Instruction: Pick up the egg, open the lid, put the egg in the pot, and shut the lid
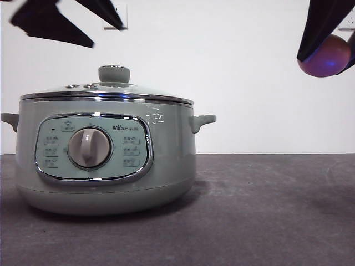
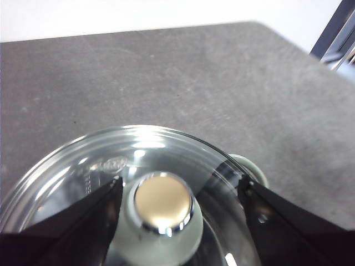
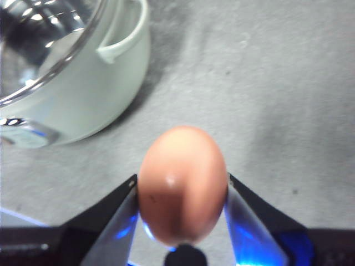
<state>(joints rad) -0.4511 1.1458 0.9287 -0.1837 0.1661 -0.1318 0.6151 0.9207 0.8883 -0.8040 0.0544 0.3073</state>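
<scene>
The glass disc of the lid is far wider than my open fingers, so my left gripper should grab the lid by its knob [image 1: 114, 75] next.
The sage-green pot [image 1: 105, 160] stands on the dark table at the left of the front view, with the glass lid [image 1: 105, 91] closed on it. My left gripper [image 2: 180, 191] is open above the lid, its jaws either side of the knob [image 2: 162, 208] and apart from it; it shows as black tips at the top left of the front view [image 1: 83, 27]. My right gripper [image 3: 182, 191] is shut on the brown egg [image 3: 182, 183] and holds it high above the table to the right of the pot [image 3: 94, 83]. In the front view the egg [image 1: 324, 55] is at the top right.
The grey table top [image 1: 266, 210] spreads to the right of the pot. A white wall stands behind, with a socket [image 1: 119, 16] at the top. The table's far corner [image 2: 260, 25] shows in the left wrist view.
</scene>
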